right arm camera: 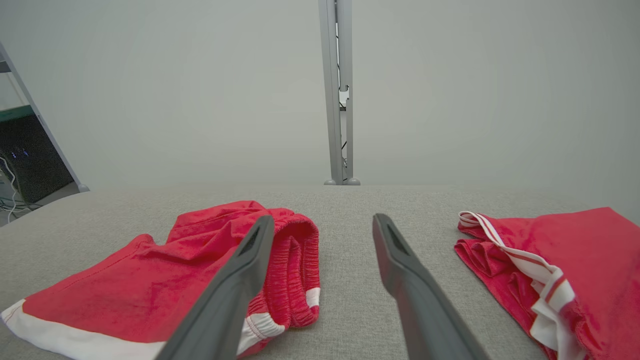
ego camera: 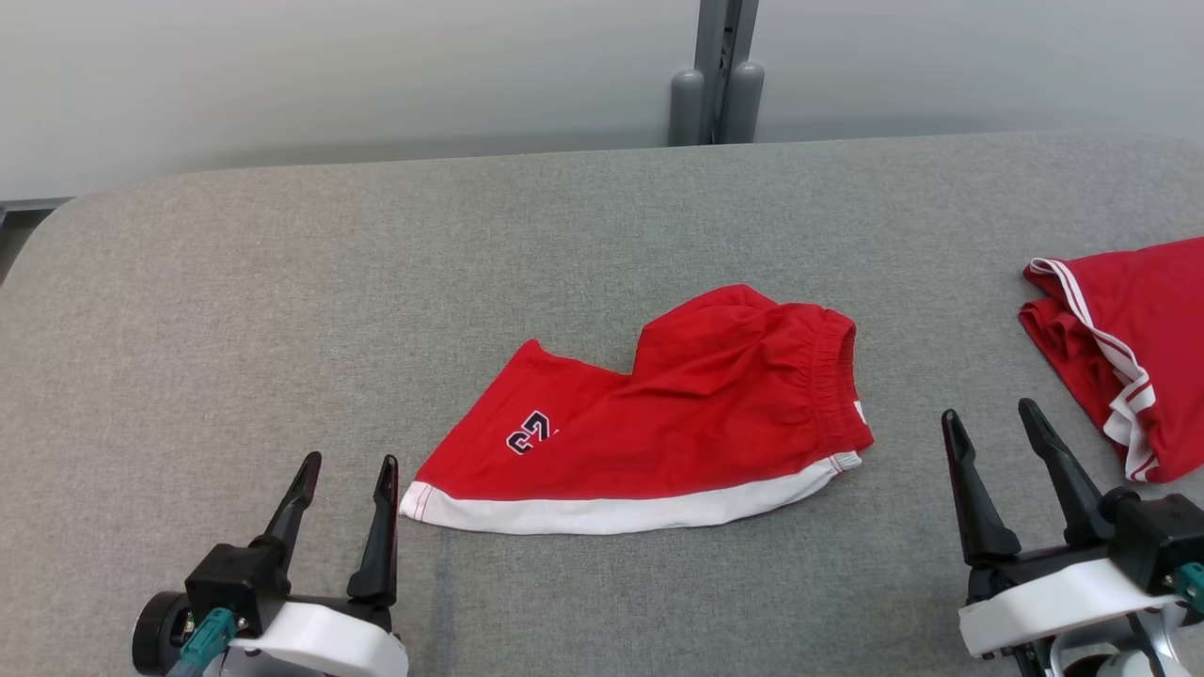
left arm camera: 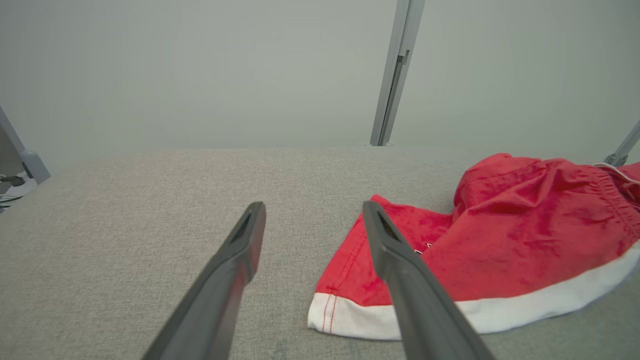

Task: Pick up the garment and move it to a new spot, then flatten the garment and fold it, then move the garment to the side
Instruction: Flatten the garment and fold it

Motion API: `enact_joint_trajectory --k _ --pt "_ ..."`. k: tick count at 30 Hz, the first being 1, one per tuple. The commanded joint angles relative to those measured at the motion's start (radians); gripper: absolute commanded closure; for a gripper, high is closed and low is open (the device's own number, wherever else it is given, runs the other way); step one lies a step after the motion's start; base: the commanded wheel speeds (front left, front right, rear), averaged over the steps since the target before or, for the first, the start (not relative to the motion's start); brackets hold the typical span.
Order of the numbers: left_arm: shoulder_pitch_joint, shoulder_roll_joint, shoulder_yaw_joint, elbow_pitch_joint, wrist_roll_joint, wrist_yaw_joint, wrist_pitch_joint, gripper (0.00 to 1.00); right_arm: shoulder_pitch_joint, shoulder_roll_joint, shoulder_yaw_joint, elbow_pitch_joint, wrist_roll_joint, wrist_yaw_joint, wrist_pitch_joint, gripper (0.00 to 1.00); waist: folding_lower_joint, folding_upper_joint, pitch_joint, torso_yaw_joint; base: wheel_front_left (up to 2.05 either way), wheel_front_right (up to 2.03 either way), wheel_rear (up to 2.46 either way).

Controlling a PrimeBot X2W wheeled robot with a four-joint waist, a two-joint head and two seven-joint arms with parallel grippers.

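My left gripper needs to grip the white hem corner [ego camera: 419,503] beside the number print [ego camera: 528,432] next, so that I can flatten the red shorts for folding.
The garment [ego camera: 658,418] is a pair of red shorts with a white hem and a dark number print, lying folded on the grey table [ego camera: 376,282] near its middle. It also shows at the right of the left wrist view as the garment [left arm camera: 500,245] and at the left of the right wrist view as the garment [right arm camera: 150,280]. My left gripper [ego camera: 348,467] stands open just left of the hem corner, not touching it. My right gripper [ego camera: 992,414] stands open to the right of the elastic waistband, with nothing between its fingers.
A second red garment with white stripes [ego camera: 1124,353] lies at the table's right edge, close to my right gripper; it is seen too as the striped garment [right arm camera: 560,270]. A grey post [ego camera: 717,70] rises behind the table against a pale wall.
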Motion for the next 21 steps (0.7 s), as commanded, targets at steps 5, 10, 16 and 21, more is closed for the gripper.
enact_joint_trajectory --k 5,10,16,21 --pt "0.009 0.012 -0.002 -0.011 -0.001 0.009 0.013 0.00 0.021 0.006 -0.011 -0.042 -0.012 0.000 0.026 0.00 0.0000 0.0000 0.005 -0.002 0.00 0.00 0.00" --pt "-0.002 0.016 -0.006 -0.012 0.000 0.008 0.020 0.00 0.024 0.010 -0.015 -0.057 -0.016 0.000 0.033 0.00 0.0000 0.0000 0.014 -0.001 0.00 0.00 0.00" --pt "-0.062 0.019 -0.021 0.040 -0.010 -0.010 0.077 0.00 0.009 0.016 -0.015 -0.077 -0.015 0.000 0.040 0.00 0.0000 0.0000 0.052 0.001 0.00 0.00 0.00" --pt "-0.108 0.007 -0.043 0.154 -0.059 -0.052 0.171 0.00 0.000 0.018 -0.014 -0.067 -0.010 0.000 0.045 0.00 0.0000 0.0000 0.088 -0.015 0.00 0.00 0.00"
